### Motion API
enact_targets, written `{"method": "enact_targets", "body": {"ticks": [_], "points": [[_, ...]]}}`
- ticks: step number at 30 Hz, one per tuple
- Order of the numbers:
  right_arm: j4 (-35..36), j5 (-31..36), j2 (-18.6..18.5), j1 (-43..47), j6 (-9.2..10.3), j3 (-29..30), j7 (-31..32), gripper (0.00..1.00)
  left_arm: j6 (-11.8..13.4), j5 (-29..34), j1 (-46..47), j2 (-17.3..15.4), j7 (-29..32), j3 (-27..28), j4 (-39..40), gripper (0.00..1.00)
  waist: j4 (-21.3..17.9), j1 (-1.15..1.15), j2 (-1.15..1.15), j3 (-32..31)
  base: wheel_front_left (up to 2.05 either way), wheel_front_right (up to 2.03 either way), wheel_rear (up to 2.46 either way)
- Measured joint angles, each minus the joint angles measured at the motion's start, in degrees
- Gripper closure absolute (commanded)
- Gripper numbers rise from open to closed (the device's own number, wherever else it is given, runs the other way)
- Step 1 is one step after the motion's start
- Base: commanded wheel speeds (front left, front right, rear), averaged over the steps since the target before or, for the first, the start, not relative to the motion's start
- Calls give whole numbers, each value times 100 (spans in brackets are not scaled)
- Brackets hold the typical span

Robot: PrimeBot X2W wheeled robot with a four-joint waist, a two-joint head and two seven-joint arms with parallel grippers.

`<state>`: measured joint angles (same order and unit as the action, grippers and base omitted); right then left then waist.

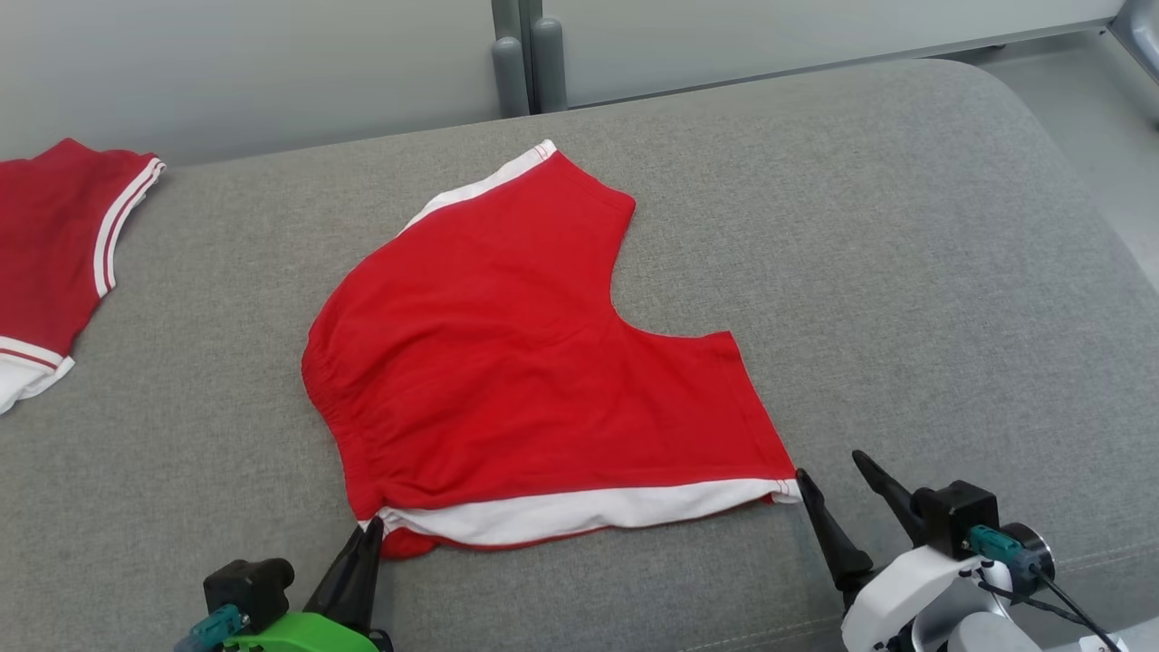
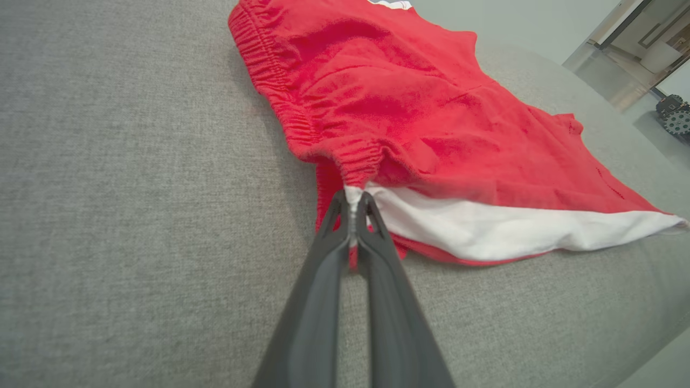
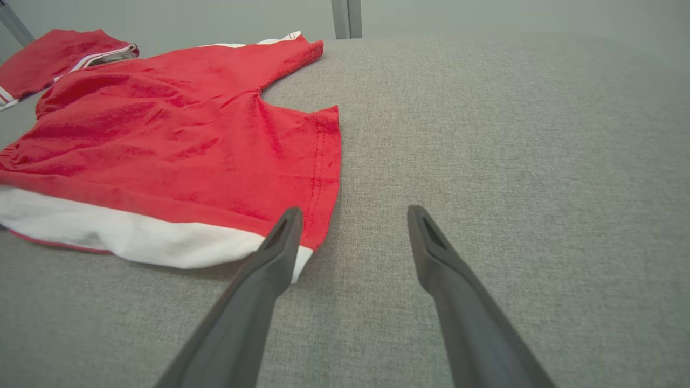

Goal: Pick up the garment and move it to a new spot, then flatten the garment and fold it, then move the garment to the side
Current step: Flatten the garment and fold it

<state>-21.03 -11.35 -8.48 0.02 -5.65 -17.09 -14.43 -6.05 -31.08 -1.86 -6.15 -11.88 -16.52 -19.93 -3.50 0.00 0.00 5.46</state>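
The robot's right gripper will take hold of the garment by the white hem corner (image 1: 787, 491) next, as that corner lifts off the cushion while the red leg panel (image 1: 684, 407) lies flat.
The garment (image 1: 534, 362) is a pair of red shorts with white trim, lying fairly flat on the grey cushion (image 1: 905, 272). My left gripper (image 1: 371, 530) is shut on the garment's near left corner, where the elastic waistband meets the white band; the left wrist view shows the pinch (image 2: 353, 200) on the garment (image 2: 431, 124). My right gripper (image 1: 831, 473) stands open at the near right corner. In the right wrist view its left finger (image 3: 280, 242) overlaps the corner of the garment (image 3: 178, 145), and the gripper (image 3: 353, 215) holds nothing.
A second red and white garment (image 1: 54, 254) lies at the cushion's far left edge. A grey wall with two posts (image 1: 530, 54) runs behind the cushion. Bare cushion spreads to the right, with pale floor (image 1: 1087, 109) beyond its right edge.
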Motion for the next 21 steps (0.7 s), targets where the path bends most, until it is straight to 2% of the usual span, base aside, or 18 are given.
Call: {"method": "enact_targets", "body": {"ticks": [5, 10, 15, 17, 19, 20, 21], "points": [[-71, -136, 108, 34, -87, -201, 0, 0, -8, 8, 122, 1, -35, -27, 37, 100, -13, 0, 0, 123, 0, 0, 0], [-109, -234, 127, 34, -89, -313, 0, 0, -8, 8, 171, -1, -78, -30, 33, 100, 13, 0, 0, 185, 0, 0, 0], [-179, -287, 160, 33, -101, -426, 0, 10, -9, 8, 177, -2, -81, -30, 25, 100, 28, 0, 0, 212, 0, 0, 0], [-199, -309, 162, 31, -137, -454, 0, 20, -9, 8, 182, -2, -86, -30, 22, 100, 36, 0, 0, 220, 0, 0, 0], [-214, -336, 165, 25, -138, -482, 0, 44, -25, 8, 183, -2, -86, -27, 15, 100, 42, 0, 0, 227, 0, 0, 0], [-225, -336, 165, 20, -138, -493, 0, 52, -25, 8, 184, -2, -86, -27, 13, 100, 45, 0, 0, 229, 0, 0, 0], [-238, -339, 164, 15, -140, -504, 0, 55, -25, 8, 185, -2, -87, -27, 10, 100, 48, 0, 0, 230, 0, 0, 0]]}}
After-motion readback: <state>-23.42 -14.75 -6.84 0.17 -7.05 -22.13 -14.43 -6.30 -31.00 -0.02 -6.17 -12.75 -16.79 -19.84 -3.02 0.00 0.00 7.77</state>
